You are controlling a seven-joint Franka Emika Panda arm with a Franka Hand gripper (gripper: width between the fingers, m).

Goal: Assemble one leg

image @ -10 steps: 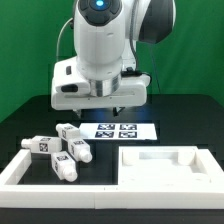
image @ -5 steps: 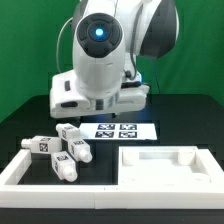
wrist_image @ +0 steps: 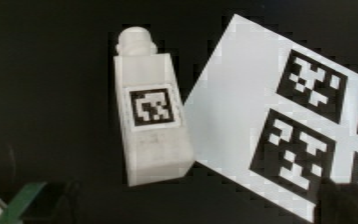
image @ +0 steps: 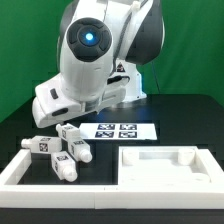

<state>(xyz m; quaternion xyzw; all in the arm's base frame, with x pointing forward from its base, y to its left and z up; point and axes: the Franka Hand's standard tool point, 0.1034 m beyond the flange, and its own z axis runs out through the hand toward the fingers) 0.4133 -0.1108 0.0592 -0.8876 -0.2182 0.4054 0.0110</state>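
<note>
My gripper must go lower before closing: in the wrist view my fingers are well above the tagged leg (wrist_image: 153,115) and would miss it now.
Several white legs with black-and-white tags lie at the exterior view's left: one (image: 38,145) farthest left, one (image: 68,133) beside the marker board (image: 121,130), one (image: 79,151) and one (image: 65,168) nearer the front. My gripper (image: 68,117) hangs above the leg beside the marker board, with its fingers hidden under the hand. The wrist view shows that leg (wrist_image: 149,110) lying flat on the black table, tag up, its round peg end (wrist_image: 137,40) visible, apart from the gripper. Only dark blurred shapes show at the frame's edge, so the jaws are unclear.
A large white square tray-like piece with a raised rim (image: 166,172) lies at the front right of the exterior view. A white L-shaped border (image: 20,172) runs along the front left. The marker board also shows in the wrist view (wrist_image: 247,110) close beside the leg.
The arm has tilted and swung towards the exterior view's left, carrying the hand over the group of legs. The legs and the tray-like piece have not moved.
</note>
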